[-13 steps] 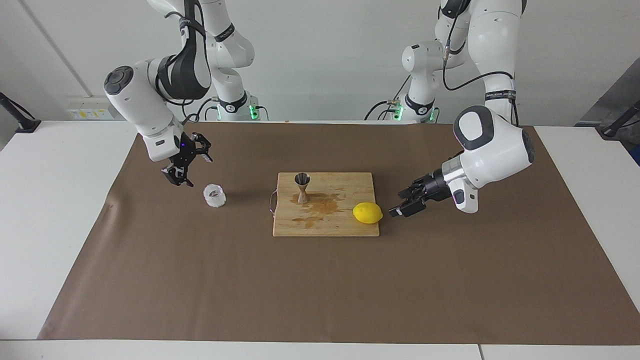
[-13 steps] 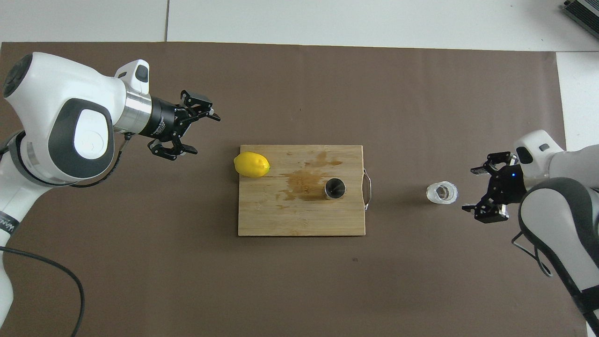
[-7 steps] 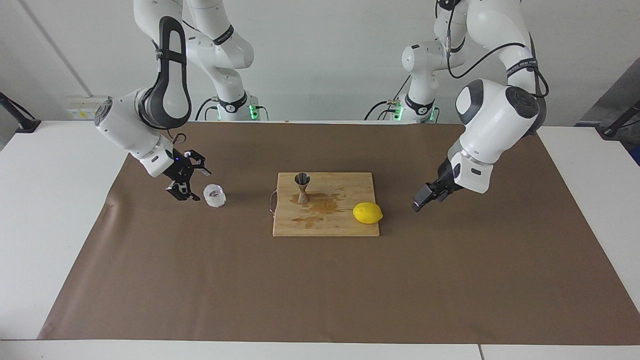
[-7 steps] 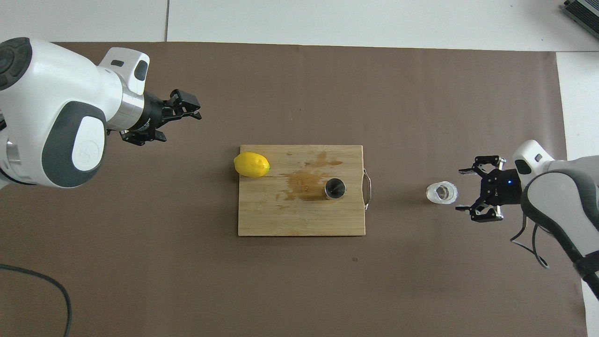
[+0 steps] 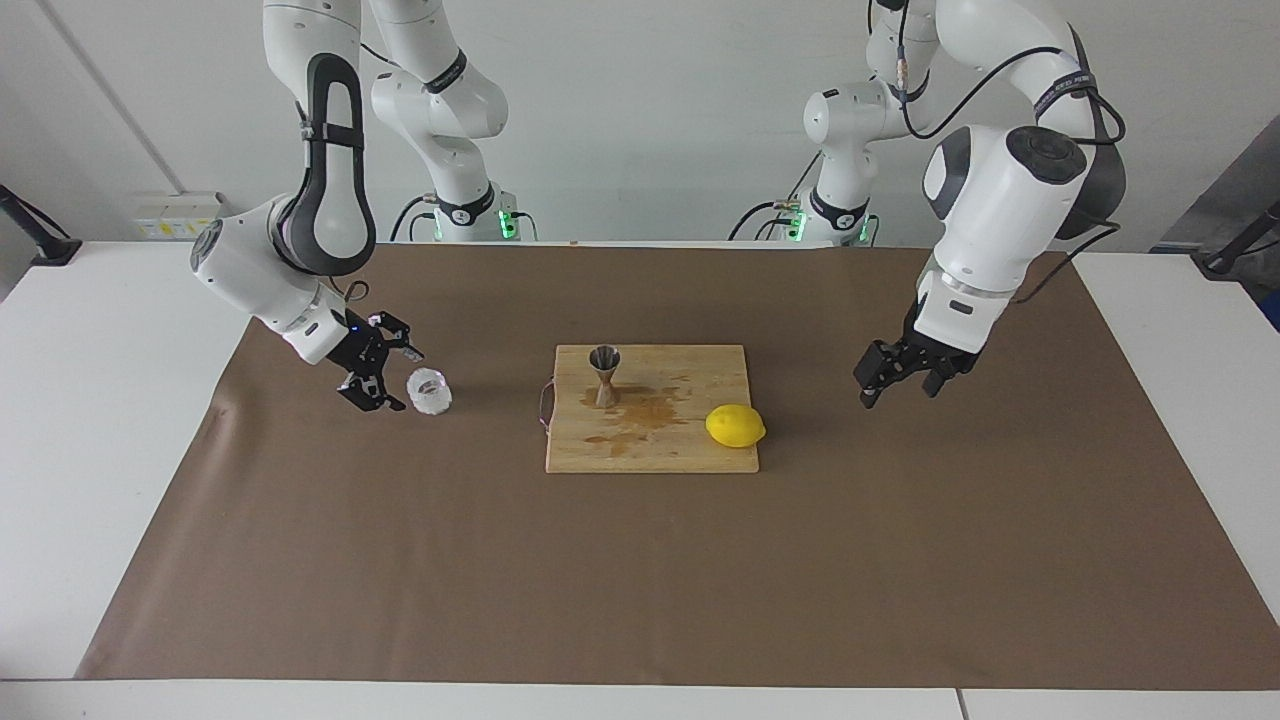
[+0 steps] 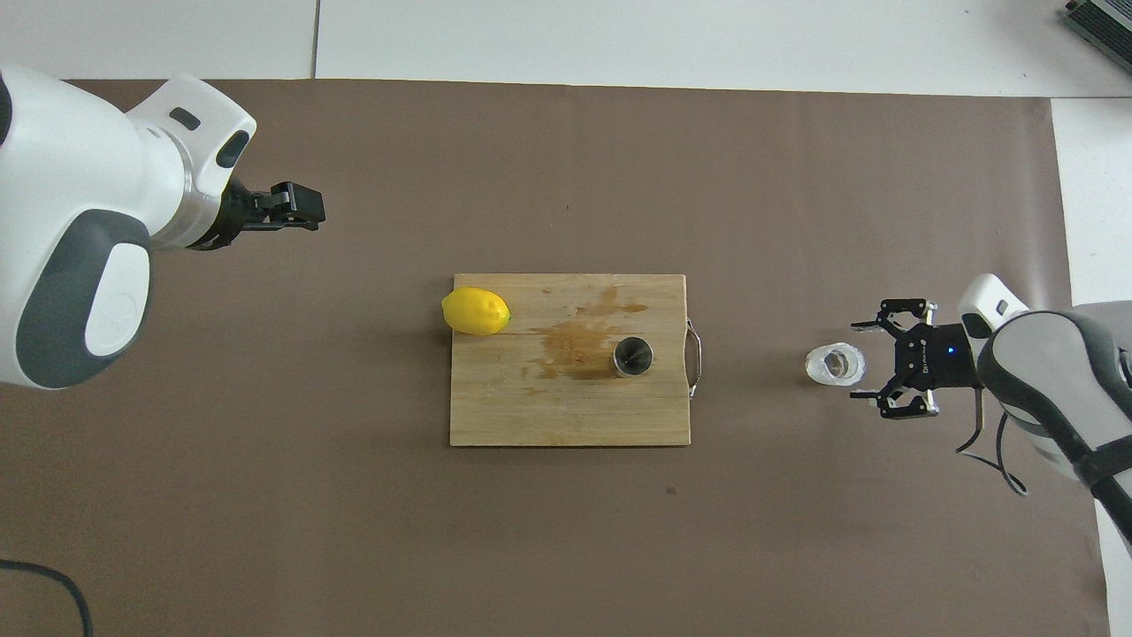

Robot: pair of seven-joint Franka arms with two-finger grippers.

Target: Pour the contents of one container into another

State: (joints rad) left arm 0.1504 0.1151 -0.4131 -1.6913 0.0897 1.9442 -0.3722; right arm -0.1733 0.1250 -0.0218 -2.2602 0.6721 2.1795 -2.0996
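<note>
The glass cup's near edge (image 6: 860, 364) is only barely passed by my right gripper's fingers. The cup needs my right gripper to move down about 3 cm first and then close on it.
The small clear glass cup (image 5: 429, 391) stands on the brown mat toward the right arm's end of the table; it also shows in the overhead view (image 6: 835, 364). My right gripper (image 5: 392, 378) is open and low right beside the cup, its fingers apart from the glass, as the overhead view (image 6: 863, 360) shows. The steel hourglass jigger (image 5: 604, 374) stands upright on the wooden cutting board (image 5: 700, 455); from above I see its open top (image 6: 633, 356). My left gripper (image 5: 897, 391) is open and empty above the mat, off the board's lemon end (image 6: 299, 205).
A yellow lemon (image 5: 735, 425) lies on the board's corner toward the left arm's end (image 6: 476, 310). A brown wet stain (image 6: 575, 341) marks the board (image 6: 495, 416) beside the jigger. A metal handle (image 6: 695, 356) sticks out of the board toward the cup.
My right gripper has come down and closed in on the cup, staying open. My left gripper has drawn back from the lemon and turned to point downward.
</note>
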